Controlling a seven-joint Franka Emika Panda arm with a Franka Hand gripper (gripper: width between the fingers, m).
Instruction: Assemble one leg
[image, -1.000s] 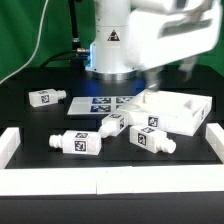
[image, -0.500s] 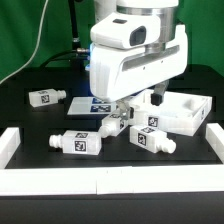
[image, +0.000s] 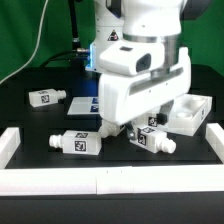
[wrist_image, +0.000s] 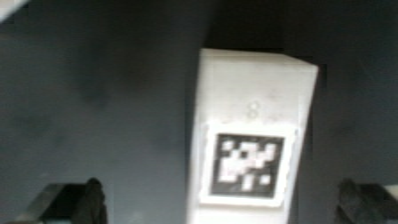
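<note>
My gripper needs to grab the white leg by its tagged section (image: 144, 138) (wrist_image: 246, 166) next, so that the leg's narrow end stays free for the assembly.
Several white legs with black-and-white tags lie on the black table: one at the back left (image: 45, 98), one at the front left (image: 80, 142), one at the front right (image: 152, 140). My gripper (image: 122, 128) hangs low over the middle of the table and hides what lies under it. In the wrist view a leg (wrist_image: 254, 120) lies lengthwise between my spread fingertips (wrist_image: 71, 200), and my gripper (wrist_image: 222, 205) is open around it without touching it.
The big white tray-like panel (image: 197, 112) lies at the exterior view's right, partly behind my hand. The marker board (image: 85, 103) lies behind the legs. White rails (image: 10, 145) border the table's sides and front.
My arm has come down and forward over the middle legs. It now covers the leg that showed at the centre and part of the panel.
</note>
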